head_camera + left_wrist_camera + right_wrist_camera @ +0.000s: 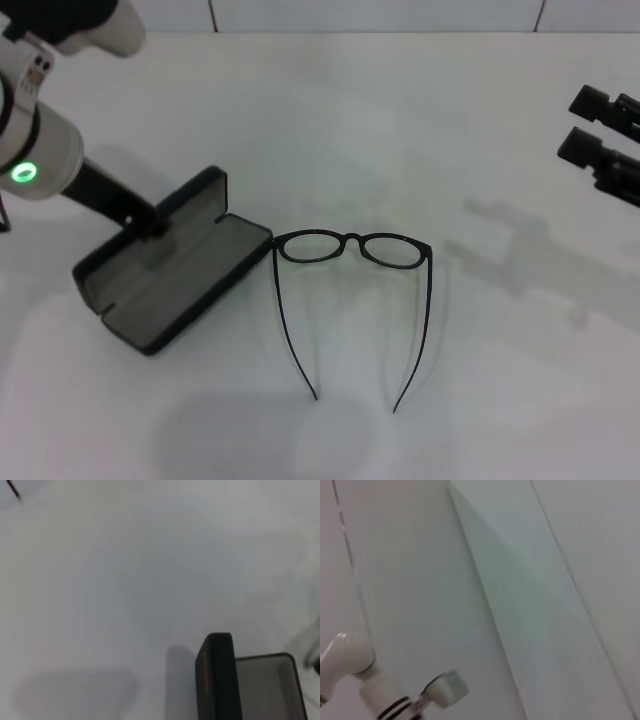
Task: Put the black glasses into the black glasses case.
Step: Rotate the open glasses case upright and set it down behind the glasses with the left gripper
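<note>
The case is still short of the clear tabletop behind the glasses (350,247), so my left gripper should keep hold of the case, carry it about 13 cm across to that spot and lower it about 11 cm before letting go.
The black glasses (350,247) lie on the white table at the middle, lenses away from me, both temple arms spread and pointing toward me. The black glasses case (165,275) is held open above the table just to their left, grey lining up, its lid (195,195) raised along the far side. My left gripper (150,222) reaches down from the upper left and holds the case up off the table. In the left wrist view the case (217,677) shows with its lining (265,685), and a corner of the glasses' front frame at the right edge. My right gripper (585,125) is open and empty at the far right.
The white table (400,120) reaches back to a tiled wall. My left arm's white housing with a green light (22,172) hangs over the table's left side. The right wrist view shows only the wall and the left arm's white links (350,660).
</note>
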Available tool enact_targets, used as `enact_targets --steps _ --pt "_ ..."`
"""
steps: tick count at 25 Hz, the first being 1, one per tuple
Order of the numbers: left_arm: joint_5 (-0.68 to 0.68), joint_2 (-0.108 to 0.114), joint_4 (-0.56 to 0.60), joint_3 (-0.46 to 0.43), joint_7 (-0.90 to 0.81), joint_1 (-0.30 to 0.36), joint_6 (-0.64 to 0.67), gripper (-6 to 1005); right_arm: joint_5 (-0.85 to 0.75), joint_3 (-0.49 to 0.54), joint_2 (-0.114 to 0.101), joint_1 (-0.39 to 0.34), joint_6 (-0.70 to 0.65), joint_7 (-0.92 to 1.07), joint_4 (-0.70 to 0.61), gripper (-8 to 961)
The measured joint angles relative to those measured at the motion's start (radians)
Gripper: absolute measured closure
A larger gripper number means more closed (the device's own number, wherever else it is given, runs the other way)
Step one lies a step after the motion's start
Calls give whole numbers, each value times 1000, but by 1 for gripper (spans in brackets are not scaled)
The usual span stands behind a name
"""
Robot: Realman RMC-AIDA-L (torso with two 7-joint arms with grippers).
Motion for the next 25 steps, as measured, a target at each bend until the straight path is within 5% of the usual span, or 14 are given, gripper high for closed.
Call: enact_targets --steps 8,12,18,25 --pt "3 2 99 13 118 -43 -119 783 -203 2 -9 11 -97 -2 -80 254" --pt "-7 0 86 132 262 -56 -249 792 -325 2 -16 15 -178 18 -156 255" --pt "1 -1 -32 345 455 -80 -500 792 -344 18 -18 3 -240 31 -168 256" --pt "-45 -2 -216 378 544 -172 -552 793 -345 41 -11 -12 -230 27 -160 258"
